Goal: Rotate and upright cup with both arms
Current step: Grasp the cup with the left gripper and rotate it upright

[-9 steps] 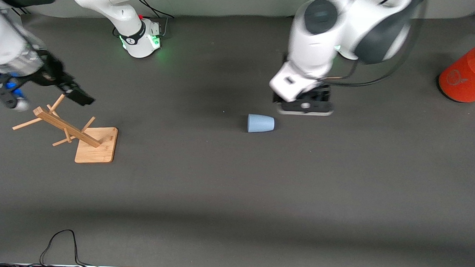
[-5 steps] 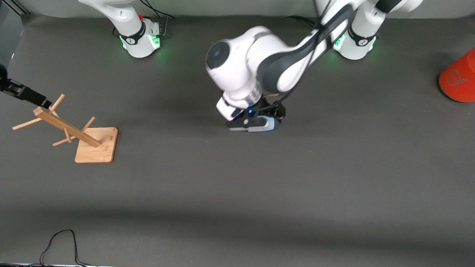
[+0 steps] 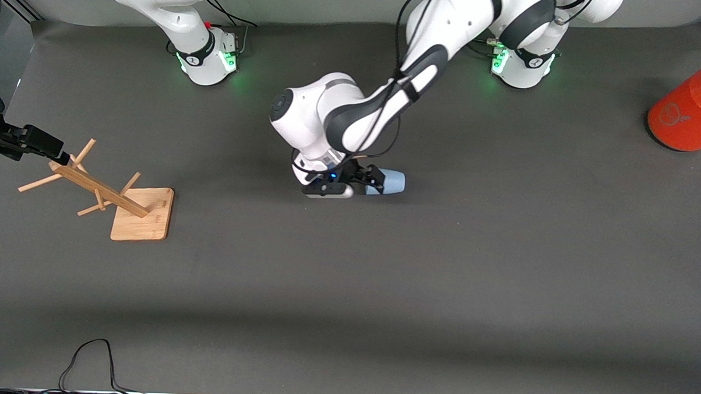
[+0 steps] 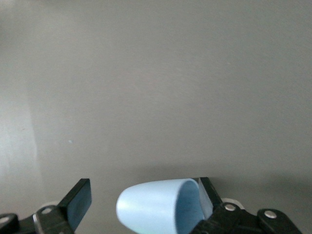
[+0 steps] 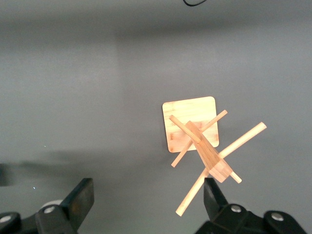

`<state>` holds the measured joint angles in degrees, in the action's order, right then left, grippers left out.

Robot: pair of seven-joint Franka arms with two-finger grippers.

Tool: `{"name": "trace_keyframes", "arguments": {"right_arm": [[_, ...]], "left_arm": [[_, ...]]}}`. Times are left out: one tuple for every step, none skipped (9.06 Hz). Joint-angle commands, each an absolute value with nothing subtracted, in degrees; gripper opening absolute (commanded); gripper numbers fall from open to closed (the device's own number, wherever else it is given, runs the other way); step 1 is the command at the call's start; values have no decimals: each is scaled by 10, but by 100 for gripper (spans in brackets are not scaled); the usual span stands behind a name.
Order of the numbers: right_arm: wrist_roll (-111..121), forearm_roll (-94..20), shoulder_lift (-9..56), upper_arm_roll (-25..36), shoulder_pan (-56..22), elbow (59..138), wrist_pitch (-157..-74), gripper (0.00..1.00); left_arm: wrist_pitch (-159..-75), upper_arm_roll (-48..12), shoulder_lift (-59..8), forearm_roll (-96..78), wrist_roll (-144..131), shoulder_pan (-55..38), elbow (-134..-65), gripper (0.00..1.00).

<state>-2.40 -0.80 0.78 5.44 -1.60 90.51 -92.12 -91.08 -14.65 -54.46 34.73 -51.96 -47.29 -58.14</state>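
My left gripper is going to grab the pale-blue cup by its rim (image 4: 189, 206) next, so it can rotate the cup upright.
The pale-blue cup (image 3: 389, 182) lies on its side at the middle of the table, its mouth toward the right arm's end. My left gripper (image 3: 376, 181) is low over the table and open, with the cup between its fingers. In the left wrist view the cup (image 4: 156, 205) rests close against one finger (image 4: 206, 193), while the other finger (image 4: 81, 202) stands well apart from it. My right gripper (image 3: 52, 150) hangs open over the top of the wooden rack at the right arm's end, holding nothing (image 5: 147, 197).
A wooden peg rack (image 3: 103, 191) on a square base (image 5: 190, 122) stands toward the right arm's end. A large orange cylinder with a grey top (image 3: 688, 112) sits at the left arm's end. A black cable (image 3: 88, 360) loops at the table's edge nearest the front camera.
The left arm swung over and dropped its gripper around the lying cup, the hand now on the cup's mouth side. The right gripper drew back to the rack's top.
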Motion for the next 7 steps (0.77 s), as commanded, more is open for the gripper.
{"name": "trace_keyframes", "arguments": {"right_arm": [[11, -13, 5, 50, -7, 909, -937, 100], [30, -13, 8, 50, -7, 909, -944, 100], [30, -13, 8, 51, -13, 909, -943, 100], [30, -12, 8, 52, -21, 909, -942, 100], [30, -12, 8, 51, -23, 909, -941, 100], [31, -10, 7, 51, -25, 909, -941, 100], [31, -7, 8, 51, -25, 908, -942, 100]], "left_arm": [[-911, -137, -572, 354, -452, -482, -552, 97], [-909, -137, -575, 354, -418, -483, -555, 97], [-900, -136, -577, 355, -372, -492, -576, 95], [-898, -136, -577, 356, -364, -497, -594, 95], [-897, -135, -577, 359, -361, -509, -613, 95], [-895, -135, -577, 360, -344, -510, -623, 95], [-873, -135, -576, 362, -320, -513, -623, 89]]}}
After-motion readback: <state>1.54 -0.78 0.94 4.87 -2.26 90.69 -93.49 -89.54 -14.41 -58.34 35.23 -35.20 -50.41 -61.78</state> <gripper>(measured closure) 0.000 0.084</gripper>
